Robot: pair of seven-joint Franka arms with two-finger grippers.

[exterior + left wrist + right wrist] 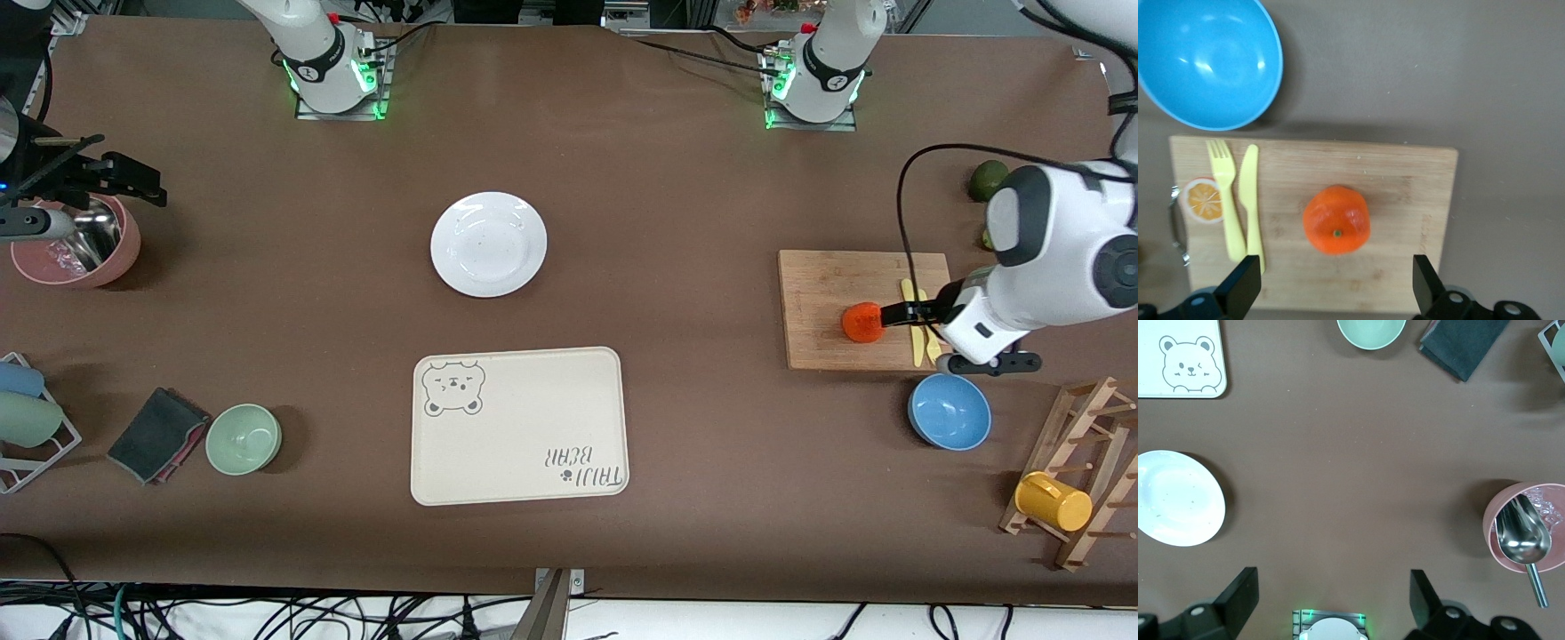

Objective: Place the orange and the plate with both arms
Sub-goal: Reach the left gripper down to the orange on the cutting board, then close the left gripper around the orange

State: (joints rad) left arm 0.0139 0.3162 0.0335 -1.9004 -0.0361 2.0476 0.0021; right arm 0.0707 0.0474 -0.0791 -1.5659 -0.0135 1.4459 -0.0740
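The left gripper grabs the orange by its round body (pixel 860 322) next, to place the orange on the plate (pixel 488 243).
The orange (pixel 861 322) sits on a wooden cutting board (pixel 827 284) toward the left arm's end of the table. My left gripper (pixel 896 313) hovers well above the board and the orange. In the left wrist view the orange (pixel 1337 220) lies just ahead of the wide-open gripper (pixel 1335 287), not between its fingers. The white plate (pixel 488 243) lies empty mid-table and also shows in the right wrist view (pixel 1178 498). My right gripper (pixel 133 182) waits open and empty, high over the pink bowl's area; it shows open in the right wrist view (pixel 1331 600).
A yellow fork and knife (pixel 916 320) and an orange slice (pixel 1203 200) lie on the board. A blue bowl (pixel 949 411), bear-printed tray (pixel 518 425), green bowl (pixel 243 437), dark cloth (pixel 158 434), pink bowl with scoop (pixel 76 242), mug rack (pixel 1067 480) and dark green fruit (pixel 987 180) stand around.
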